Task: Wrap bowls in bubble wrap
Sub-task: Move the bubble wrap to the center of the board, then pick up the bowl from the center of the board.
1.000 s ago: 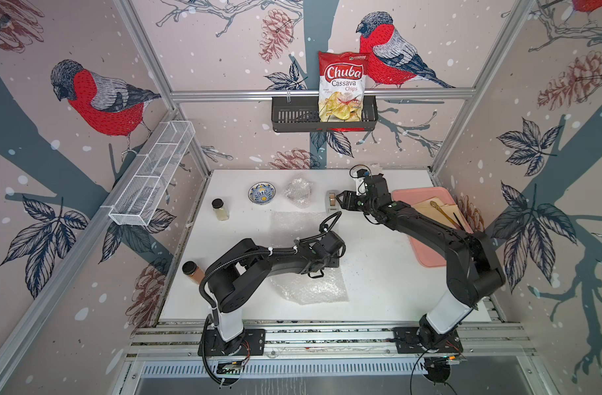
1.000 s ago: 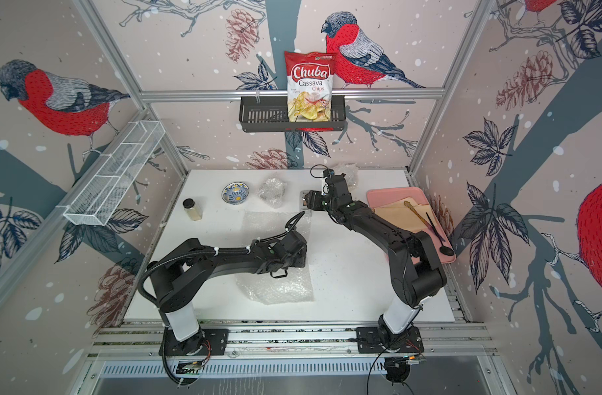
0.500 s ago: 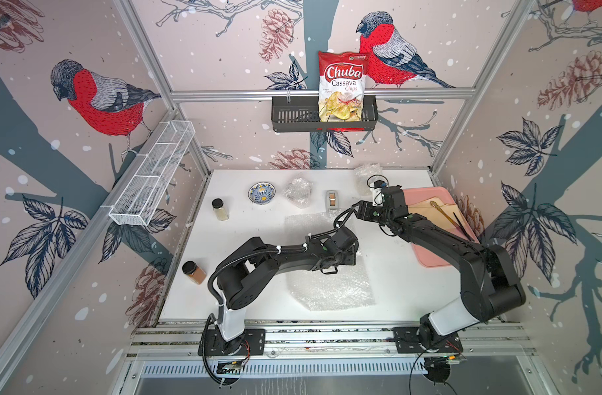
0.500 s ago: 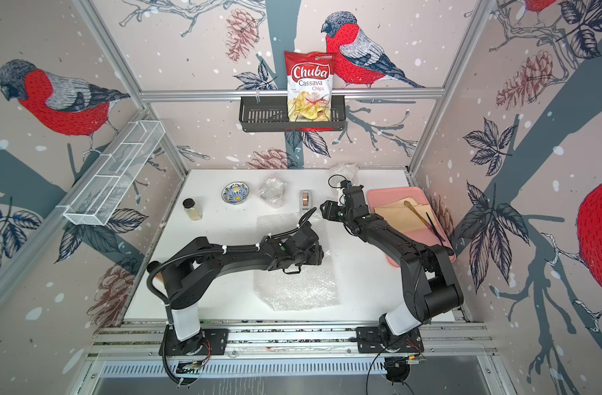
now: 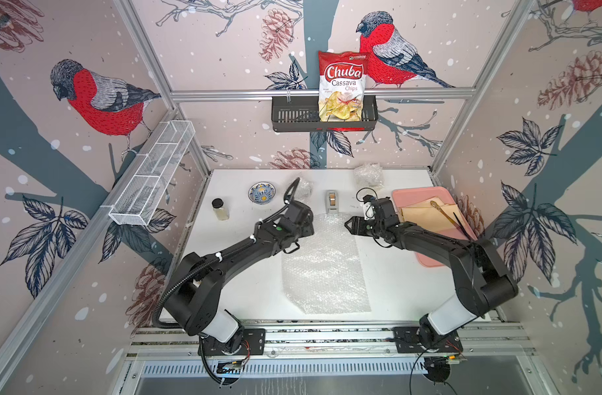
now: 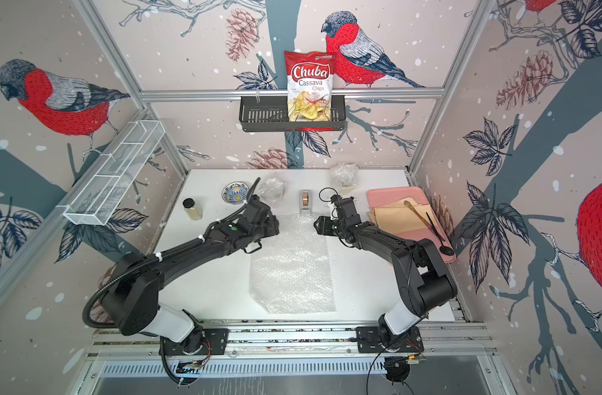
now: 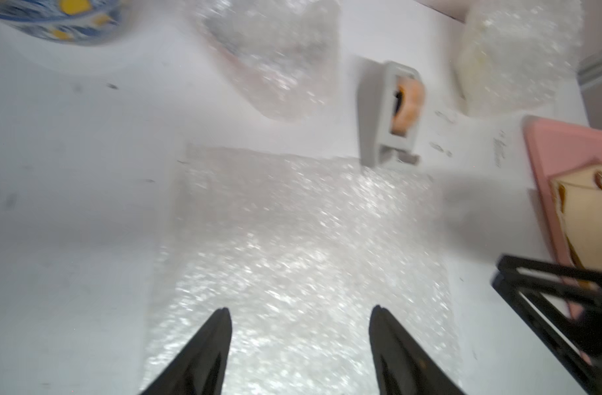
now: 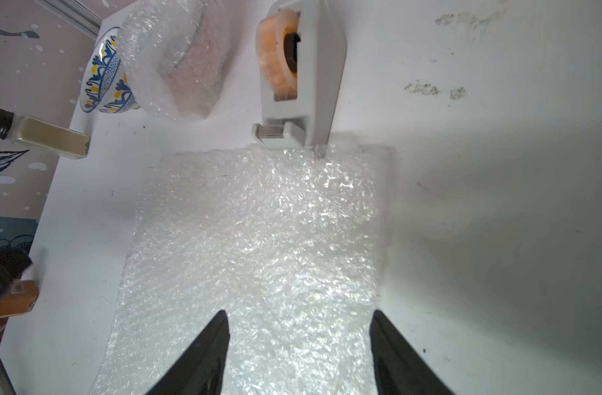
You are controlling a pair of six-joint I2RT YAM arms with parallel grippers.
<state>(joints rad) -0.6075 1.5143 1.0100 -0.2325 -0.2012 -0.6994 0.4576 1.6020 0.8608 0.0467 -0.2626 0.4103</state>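
Note:
The robot's left gripper needs to grab the bowl's rim next, away from the bundle. The bowl's base then stays free to sit on bubble wrap [image 5: 324, 265].
A sheet of bubble wrap [image 5: 324, 265] [image 6: 292, 265] lies flat in the middle of the white table. My left gripper [image 7: 301, 309] hovers open over the sheet's far left part, nothing between its fingers. My right gripper [image 5: 348, 225] [image 8: 299, 313] is open and empty above the sheet's far right corner. A blue-and-yellow bowl [image 5: 262, 192] [image 8: 101, 75] sits bare at the back left. Next to it is a bubble-wrapped bundle [image 5: 305, 188] [image 8: 180, 61]; a second wrapped bundle [image 5: 368, 174] lies at the back right. What each bundle holds does not show.
A grey tape dispenser [image 5: 332, 201] stands touching the sheet's far edge. A glass jar [image 5: 220, 209] with a black lid is at the left. A pink tray [image 5: 429, 261] at the right holds tan paper [image 5: 426, 214] and utensils. A brown bottle [image 8: 16, 301] stands near the left edge.
The flat sheet of bubble wrap has been drawn a little to the right and towards the front. The left gripper moved back and opened wider. The right gripper came down and towards the front, away from the dispenser.

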